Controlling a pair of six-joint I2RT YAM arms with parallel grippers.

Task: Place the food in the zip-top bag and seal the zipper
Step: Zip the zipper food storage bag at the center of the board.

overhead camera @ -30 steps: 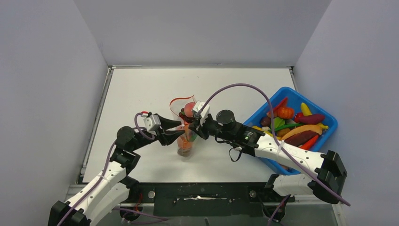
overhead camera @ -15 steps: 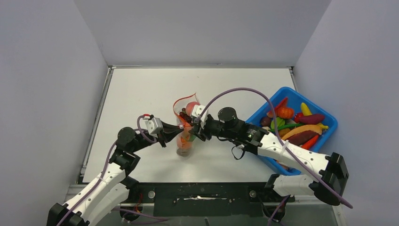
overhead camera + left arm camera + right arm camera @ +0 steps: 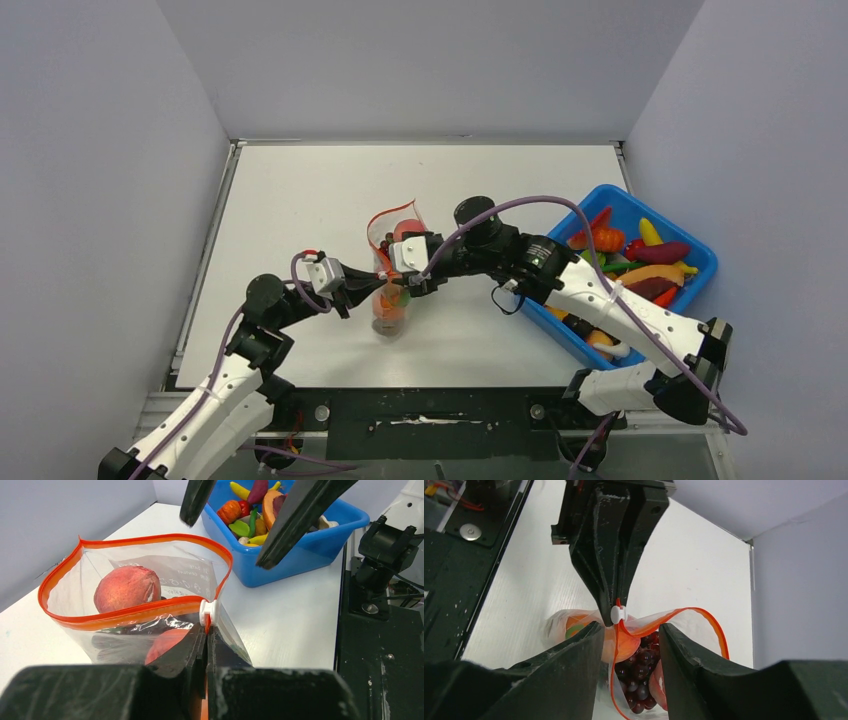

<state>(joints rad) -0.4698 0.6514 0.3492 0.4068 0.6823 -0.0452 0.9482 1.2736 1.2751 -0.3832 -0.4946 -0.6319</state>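
Note:
My right gripper needs to take hold of the white slider (image 3: pixel 208 612) across its sides next, so that the orange-red zipper (image 3: pixel 130 611) stays free to run through and seal.
The zip-top bag (image 3: pixel 390 312) stands upright mid-table with its mouth gaping. Its orange-red zipper (image 3: pixel 130 611) loops round the opening to a white slider (image 3: pixel 208 611). Food inside includes a peach-coloured piece (image 3: pixel 126 587), dark purple grapes (image 3: pixel 639 672) and an orange piece (image 3: pixel 624 642). My left gripper (image 3: pixel 206 645) is shut on the bag's zipper end just under the slider. My right gripper (image 3: pixel 631 640) is open, with one finger on each side of the mouth edge beside the slider (image 3: pixel 618 613), touching nothing I can see. From above, the two grippers (image 3: pixel 378 284) (image 3: pixel 402 278) meet at the bag.
A blue bin (image 3: pixel 620 190) with several more toy vegetables sits at the right of the table, beyond the right arm; its wall (image 3: pixel 300 560) shows behind the bag. The grey walls close in on three sides.
The left gripper went from open to shut on the bag's zipper end. The right gripper let go of the bag's mouth, opened, and swung leftward over the bag.

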